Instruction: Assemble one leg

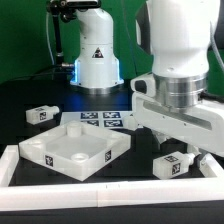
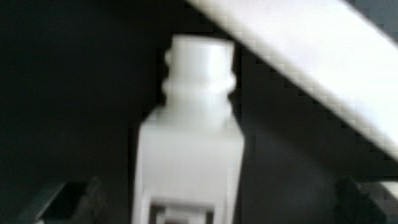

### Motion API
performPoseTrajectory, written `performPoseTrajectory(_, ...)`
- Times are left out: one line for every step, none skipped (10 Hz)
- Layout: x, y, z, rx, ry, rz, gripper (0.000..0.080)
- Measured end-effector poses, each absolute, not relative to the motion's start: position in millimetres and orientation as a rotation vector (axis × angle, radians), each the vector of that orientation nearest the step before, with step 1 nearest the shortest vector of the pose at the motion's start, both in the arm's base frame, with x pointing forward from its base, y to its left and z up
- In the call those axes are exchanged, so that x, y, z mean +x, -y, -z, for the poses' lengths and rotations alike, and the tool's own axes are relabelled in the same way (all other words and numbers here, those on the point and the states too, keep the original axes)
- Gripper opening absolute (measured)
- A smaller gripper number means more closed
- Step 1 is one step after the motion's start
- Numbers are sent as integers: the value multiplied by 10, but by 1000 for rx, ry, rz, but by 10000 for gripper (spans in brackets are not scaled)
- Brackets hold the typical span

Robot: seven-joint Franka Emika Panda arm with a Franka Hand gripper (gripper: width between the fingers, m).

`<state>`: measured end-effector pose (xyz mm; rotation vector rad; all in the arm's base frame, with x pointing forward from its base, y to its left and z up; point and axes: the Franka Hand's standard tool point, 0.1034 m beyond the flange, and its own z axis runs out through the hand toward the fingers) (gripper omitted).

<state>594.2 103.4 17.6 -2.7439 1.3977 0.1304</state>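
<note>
It's too early for my gripper to close on the leg, and it needs to go lower first: my fingers are still above the leg's blocky end (image 2: pixel 187 190) in the wrist view.
A white leg (image 2: pixel 191 140) fills the wrist view, its blocky tagged end nearest the camera and its screw tip pointing away. It lies between my dark fingers (image 2: pixel 71 200), which stand well apart from its sides. My gripper (image 2: pixel 214 208) is open. In the exterior view the gripper (image 1: pixel 178 147) hangs low at the right, just above a leg (image 1: pixel 171 164) lying on the black table. Another leg (image 1: pixel 40 114) lies at the exterior view's left. The square white tabletop (image 1: pixel 40 152) lies flat at the front left.
The marker board (image 1: pixel 100 120) lies behind the tabletop. White walls (image 1: pixel 110 192) border the table's front and sides, and the one at the right shows as a slanted white strip in the wrist view (image 2: pixel 311 55). Another white part (image 1: pixel 203 158) lies at the far right. A white robot base (image 1: pixel 97 55) stands at the back.
</note>
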Motion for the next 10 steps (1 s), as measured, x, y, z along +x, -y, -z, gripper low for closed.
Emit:
performPoseTrajectory(5914, -1033, -117, -2756, -1383, -116, 649)
performPoseTrajectory(5892, -1028, -92, -2758, -1378, -109, 649)
performPoseTrajectory(5902, -1032, -101, -2756, -1378, -108, 649)
performPoseTrajectory(5899, -1032, -98, -2757, -1378, -109, 525)
performPoseTrajectory(5899, -1032, -97, -2757, -1378, -109, 386)
performPoseTrajectory(5901, -1033, -99, -2757, -1377, -108, 283)
performPoseTrajectory(5901, -1032, -98, -2757, -1376, -108, 283)
performPoseTrajectory(5898, -1016, -99, -2766, -1355, -106, 284)
performPoseTrajectory(5846, -910, -101, -2795, -1284, -94, 284)
performPoseTrajectory(5741, -782, -166, -2823, -1231, -100, 284)
